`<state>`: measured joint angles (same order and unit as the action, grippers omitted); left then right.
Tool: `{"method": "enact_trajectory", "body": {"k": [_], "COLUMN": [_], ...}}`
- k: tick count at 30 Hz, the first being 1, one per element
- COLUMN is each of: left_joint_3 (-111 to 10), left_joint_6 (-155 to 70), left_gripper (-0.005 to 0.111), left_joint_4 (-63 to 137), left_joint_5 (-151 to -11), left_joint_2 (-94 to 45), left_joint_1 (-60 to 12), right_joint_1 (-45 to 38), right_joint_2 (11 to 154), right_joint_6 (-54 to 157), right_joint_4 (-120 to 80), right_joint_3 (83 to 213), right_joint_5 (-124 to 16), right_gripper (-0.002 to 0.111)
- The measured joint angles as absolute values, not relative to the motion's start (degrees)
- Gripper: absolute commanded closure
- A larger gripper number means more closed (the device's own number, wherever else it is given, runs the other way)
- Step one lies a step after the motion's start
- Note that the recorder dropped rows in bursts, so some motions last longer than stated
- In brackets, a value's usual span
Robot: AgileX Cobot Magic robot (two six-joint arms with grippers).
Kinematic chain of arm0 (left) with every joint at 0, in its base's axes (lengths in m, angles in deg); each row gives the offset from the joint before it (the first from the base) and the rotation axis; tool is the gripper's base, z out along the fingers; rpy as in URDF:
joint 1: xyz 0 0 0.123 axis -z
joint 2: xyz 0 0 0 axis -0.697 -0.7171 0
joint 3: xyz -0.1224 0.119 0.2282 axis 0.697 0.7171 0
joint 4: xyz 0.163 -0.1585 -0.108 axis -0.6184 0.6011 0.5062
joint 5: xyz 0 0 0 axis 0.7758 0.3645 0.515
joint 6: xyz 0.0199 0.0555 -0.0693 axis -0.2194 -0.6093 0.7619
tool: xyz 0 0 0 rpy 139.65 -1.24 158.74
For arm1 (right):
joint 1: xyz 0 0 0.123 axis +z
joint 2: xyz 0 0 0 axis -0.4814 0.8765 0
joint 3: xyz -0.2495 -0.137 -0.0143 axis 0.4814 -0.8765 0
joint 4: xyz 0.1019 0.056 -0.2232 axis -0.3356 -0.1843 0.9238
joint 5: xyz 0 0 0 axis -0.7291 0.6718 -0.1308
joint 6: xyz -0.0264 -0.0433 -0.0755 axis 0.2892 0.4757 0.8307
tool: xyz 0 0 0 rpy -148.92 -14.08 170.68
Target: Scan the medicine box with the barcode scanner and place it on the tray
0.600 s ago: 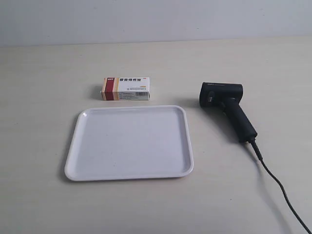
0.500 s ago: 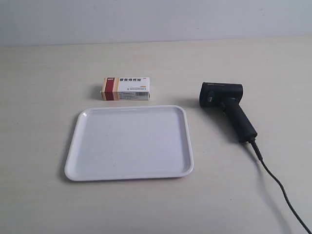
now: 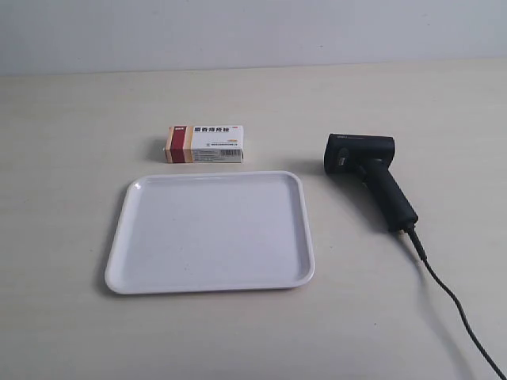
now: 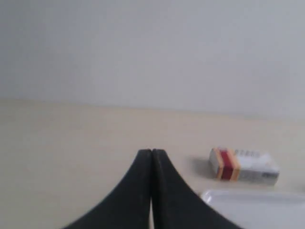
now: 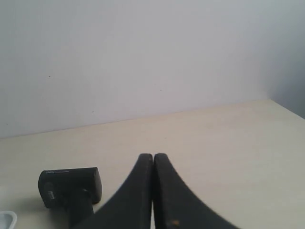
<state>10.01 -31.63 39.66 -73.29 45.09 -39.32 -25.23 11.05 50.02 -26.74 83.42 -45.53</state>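
Observation:
The medicine box's white end (image 3: 225, 144) will stay free for the barcode scanner, because the left gripper will grab the medicine box by its red-banded end (image 3: 178, 145).
The medicine box (image 3: 203, 143), white with a red and orange band at one end, lies flat on the table just beyond the tray (image 3: 120, 245), which is white and holds nothing. The black barcode scanner (image 3: 370, 176) lies on its side beside the tray, its cable trailing off the exterior view's lower right. Neither arm shows in the exterior view. My left gripper (image 4: 151, 151) is shut with nothing in it; the medicine box (image 4: 243, 165) and a tray corner (image 4: 214, 196) lie ahead of it. My right gripper (image 5: 153, 155) is also shut and holds nothing, with the scanner head (image 5: 70, 185) off to one side.
The pale wooden table (image 3: 71, 119) meets a plain light wall at the back. The scanner's thin black cable (image 3: 455, 305) runs across the table at the exterior view's lower right.

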Motion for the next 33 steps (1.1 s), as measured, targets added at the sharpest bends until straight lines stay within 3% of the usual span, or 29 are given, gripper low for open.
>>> {"method": "enact_trajectory", "body": {"k": [8,13,16,20,26,30,33], "left_joint_3": [9.4,1.9,-4.8,-18.8,-41.6,-51.4,-58.4], "left_joint_6": [-30.7,-42.0,-41.6,-33.3,-21.3,-35.8,-62.1], "left_gripper": [0.107,0.107,0.107,0.107,0.107,0.107,0.107], "left_joint_4": [46.4,54.6,52.1,37.1,13.6,18.1,38.7], "left_joint_5": [-106.3,-110.5,-110.2,-100.9,-76.4,-66.0,-53.6], "left_joint_2": [42.4,22.9,3.9,-23.2,-50.8,-60.9,-65.0], "left_joint_1": [-39.4,-39.5,-39.5,-39.4,-33.1,-27.4,-25.0], "right_joint_1": [-25.2,-25.2,-25.2,-25.2,-25.2,-25.2,-25.2], "right_joint_2": [11.1,11.1,11.1,11.2,12.7,13.2,13.2], "right_joint_6": [43.3,40.5,40.2,40.2,40.2,41.2,41.4], "right_joint_4": [-31.1,-32.7,-32.3,-31.6,-30.8,-30.6,-30.6], "right_joint_3": [83.4,83.4,83.4,83.4,83.4,83.4,83.4], "right_joint_5": [-55.8,-59.6,-59.4,-58.7,-58.5,-58.5,-58.5], "right_gripper": [0.108,0.108,0.108,0.108,0.108,0.108,0.108]}}
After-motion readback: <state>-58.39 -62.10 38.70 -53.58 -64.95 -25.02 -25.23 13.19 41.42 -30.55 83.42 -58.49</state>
